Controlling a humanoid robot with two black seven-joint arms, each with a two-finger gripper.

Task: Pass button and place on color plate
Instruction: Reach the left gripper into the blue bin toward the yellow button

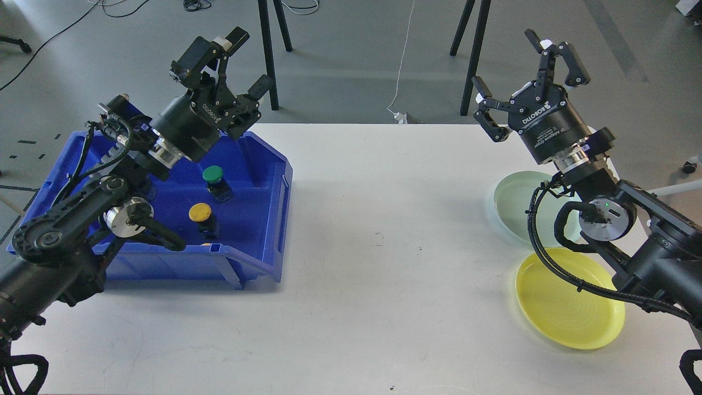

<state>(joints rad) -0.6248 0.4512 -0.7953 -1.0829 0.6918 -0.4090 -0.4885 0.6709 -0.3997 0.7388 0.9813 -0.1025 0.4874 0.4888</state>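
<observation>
My left gripper grabs the yellow button by its yellow cap next. That leaves the yellow button's black base free for the handover.
A green button (213,175) and a yellow button (201,213) stand on black bases inside the blue bin (269,219) at the left. My left gripper (249,60) is raised above the bin's back edge, open and empty. A yellow plate (565,307) lies at the right front, and a pale green plate (515,203) sits behind it, partly hidden by my right arm. High above the table's far right edge, my right gripper (529,71) spreads its fingers wide and holds nothing.
The white table (384,247) stretches between the bin and the plates. Black stand legs (269,49) and cables are on the floor beyond the table's far edge.
</observation>
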